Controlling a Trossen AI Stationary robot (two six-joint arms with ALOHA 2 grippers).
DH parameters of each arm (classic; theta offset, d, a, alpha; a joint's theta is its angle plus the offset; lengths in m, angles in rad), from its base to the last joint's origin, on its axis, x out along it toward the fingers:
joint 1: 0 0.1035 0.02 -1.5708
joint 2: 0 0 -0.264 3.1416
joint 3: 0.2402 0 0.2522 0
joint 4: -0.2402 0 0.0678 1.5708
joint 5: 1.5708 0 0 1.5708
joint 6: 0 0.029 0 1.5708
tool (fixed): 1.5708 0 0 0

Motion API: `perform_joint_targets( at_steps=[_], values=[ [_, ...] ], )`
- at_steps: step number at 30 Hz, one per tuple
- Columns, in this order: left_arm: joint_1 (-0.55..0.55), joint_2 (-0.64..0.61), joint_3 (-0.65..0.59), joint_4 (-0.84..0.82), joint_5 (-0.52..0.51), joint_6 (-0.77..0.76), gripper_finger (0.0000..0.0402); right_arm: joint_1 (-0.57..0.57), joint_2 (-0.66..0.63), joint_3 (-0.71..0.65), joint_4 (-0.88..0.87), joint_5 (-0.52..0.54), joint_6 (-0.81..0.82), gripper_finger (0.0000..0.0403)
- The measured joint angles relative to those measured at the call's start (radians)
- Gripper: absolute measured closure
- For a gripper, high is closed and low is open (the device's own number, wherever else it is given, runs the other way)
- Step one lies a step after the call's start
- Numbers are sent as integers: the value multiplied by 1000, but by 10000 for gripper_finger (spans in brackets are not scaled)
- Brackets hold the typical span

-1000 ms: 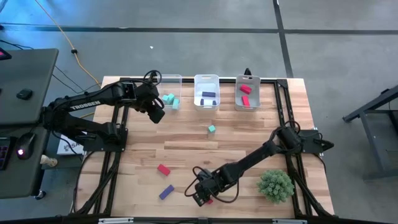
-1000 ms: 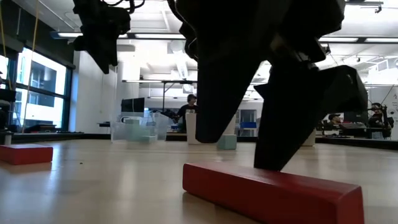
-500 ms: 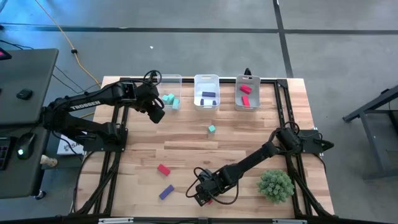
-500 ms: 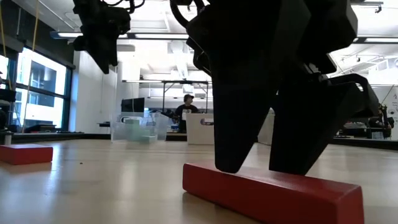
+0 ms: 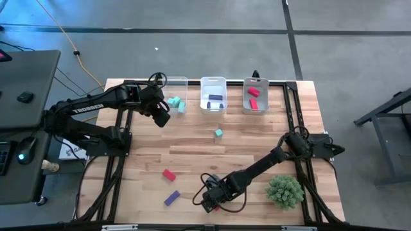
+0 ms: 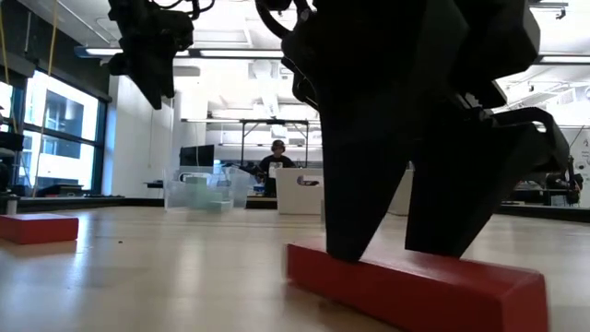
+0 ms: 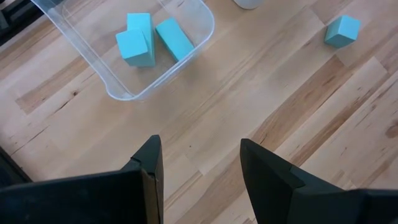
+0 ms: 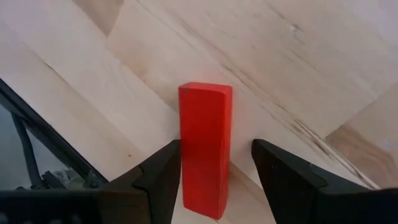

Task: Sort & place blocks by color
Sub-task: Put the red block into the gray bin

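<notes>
The right gripper will next pick up the red bar by its long sides near the middle (image 8: 204,168), to sort it among the red blocks.
A red bar block (image 8: 205,155) lies flat on the table near its front edge. My right gripper (image 5: 212,204) points down over it, open, with one finger on each side of the bar (image 6: 415,286). My left gripper (image 7: 202,162) hangs open and empty above the table, just in front of the left clear bin (image 5: 176,96), which holds teal blocks (image 7: 152,40). Loose on the table lie a teal cube (image 5: 218,133), a red block (image 5: 169,174) and a purple block (image 5: 171,197). My right gripper comes from above, slanting down, its fingers lying along the bar's two long sides. One finger (image 8: 168,165) stands right against one long side (image 8: 183,149). The other finger (image 8: 273,168) stays a small gap away. The bar rests flat on the table.
At the far edge, next to the left bin, stand the middle bin (image 5: 214,95) with purple blocks and the right bin (image 5: 255,96) with red blocks. A spiky green plant ball (image 5: 284,191) sits at the front right, close to my right arm. Bare wood lies mid-table.
My right gripper has sunk to the red bar's top and tipped a little steeper, its fingertips still above the table. The bar has slid a little toward the table's right, still flat.
</notes>
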Motion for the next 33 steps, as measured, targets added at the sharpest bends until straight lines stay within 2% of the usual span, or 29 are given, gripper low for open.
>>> perform_joint_targets(
  at_steps=[6, 15, 33],
  values=[
    [0, 0, 0, 0, 0, 0, 271, 0, 1, 3, -12, 8, 22, 214],
    [0, 0, 0, 0, 0, 0, 271, 0, 8, 59, -83, 42, 14, 264],
    [0, 0, 0, 0, 1, 9, 271, -2, 22, 64, -124, 20, -32, 269]
  ],
)
